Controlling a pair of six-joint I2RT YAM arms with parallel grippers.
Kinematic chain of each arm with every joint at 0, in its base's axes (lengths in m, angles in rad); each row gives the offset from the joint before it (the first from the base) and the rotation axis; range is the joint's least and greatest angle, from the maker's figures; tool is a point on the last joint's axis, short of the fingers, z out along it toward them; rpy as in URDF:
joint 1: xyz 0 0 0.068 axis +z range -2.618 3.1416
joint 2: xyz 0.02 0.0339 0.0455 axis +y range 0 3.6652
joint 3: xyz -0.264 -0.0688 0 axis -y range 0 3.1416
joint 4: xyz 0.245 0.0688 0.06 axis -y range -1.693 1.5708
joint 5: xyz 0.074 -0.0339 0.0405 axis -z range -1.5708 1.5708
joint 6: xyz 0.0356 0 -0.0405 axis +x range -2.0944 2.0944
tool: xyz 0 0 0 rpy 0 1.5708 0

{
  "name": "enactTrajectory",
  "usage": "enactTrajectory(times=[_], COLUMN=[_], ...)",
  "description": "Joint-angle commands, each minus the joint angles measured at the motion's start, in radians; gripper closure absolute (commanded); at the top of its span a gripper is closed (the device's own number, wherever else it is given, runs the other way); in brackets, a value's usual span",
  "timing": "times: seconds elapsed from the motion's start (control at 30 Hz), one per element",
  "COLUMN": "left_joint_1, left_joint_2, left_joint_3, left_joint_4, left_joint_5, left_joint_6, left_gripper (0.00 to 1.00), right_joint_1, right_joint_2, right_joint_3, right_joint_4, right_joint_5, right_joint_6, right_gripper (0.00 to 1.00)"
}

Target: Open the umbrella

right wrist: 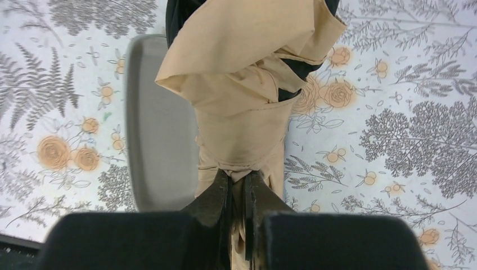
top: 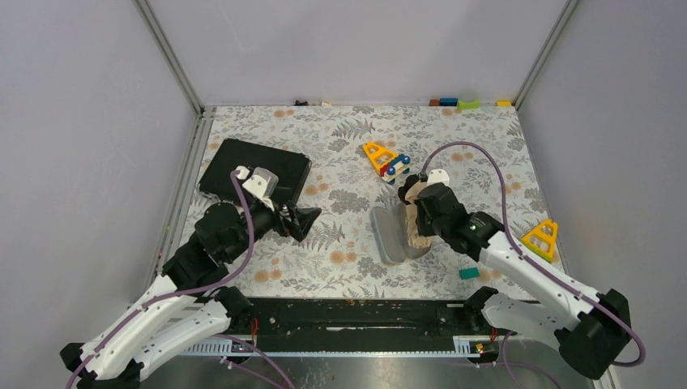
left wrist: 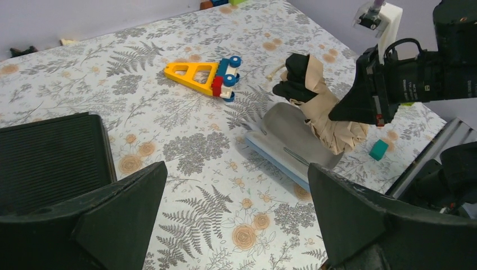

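The tan bundle needs to stay free for my right gripper to open, so my left gripper should next grab the umbrella by its black far end (top: 408,187) (left wrist: 295,77).
The umbrella (top: 415,212) is folded just right of the table's middle, peach-tan fabric bunched with black showing at its far end (left wrist: 298,79). It is held up over an open grey case (top: 390,235). My right gripper (right wrist: 239,180) is shut on a fold of the tan fabric (right wrist: 247,101) around the middle of the bundle; in the top view it (top: 421,220) sits directly over the umbrella. My left gripper (top: 306,220) hangs wide open above bare tablecloth left of the grey case, nothing between its fingers (left wrist: 129,191). The shaft is hidden.
A flat black case (top: 255,166) lies at the back left, just behind the left arm. A yellow toy with blue and red parts (top: 382,156) sits behind the umbrella. A yellow triangle (top: 541,237) and a teal block (top: 467,273) lie at the right.
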Motion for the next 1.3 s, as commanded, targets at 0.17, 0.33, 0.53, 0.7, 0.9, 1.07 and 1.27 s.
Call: enactTrajectory(times=[0.17,0.33,0.53,0.7,0.9,1.07,1.27], left_joint_1=[0.004,0.024,0.063,0.066,0.063,0.063,0.059], left_joint_2=[0.046,0.112,0.146,0.197,0.320,0.355,0.444], left_joint_3=[0.047,0.058,0.069,0.082,0.132,0.141,0.169], left_joint_4=[0.079,0.100,0.119,0.105,0.015,-0.024,-0.073], left_joint_5=[0.291,0.422,0.550,0.671,0.671,0.646,0.757], left_joint_6=[-0.026,-0.107,-0.130,-0.116,-0.126,-0.108,-0.101], left_gripper=[0.01,0.01,0.01,0.01,0.01,0.01,0.01], right_joint_1=[0.090,0.234,0.326,0.417,0.581,0.672,0.787], right_joint_2=[-0.243,-0.321,-0.278,-0.265,-0.253,-0.221,-0.172], right_joint_3=[-0.056,-0.127,-0.093,-0.072,-0.065,-0.068,-0.092], right_joint_4=[0.203,0.356,0.365,0.365,0.375,0.415,0.583], right_joint_5=[-0.236,-0.304,-0.304,-0.295,-0.113,0.007,0.237], right_joint_6=[-0.193,-0.271,-0.328,-0.404,-0.569,-0.698,-0.919], right_gripper=[1.00,1.00,1.00,1.00,1.00,1.00,1.00])
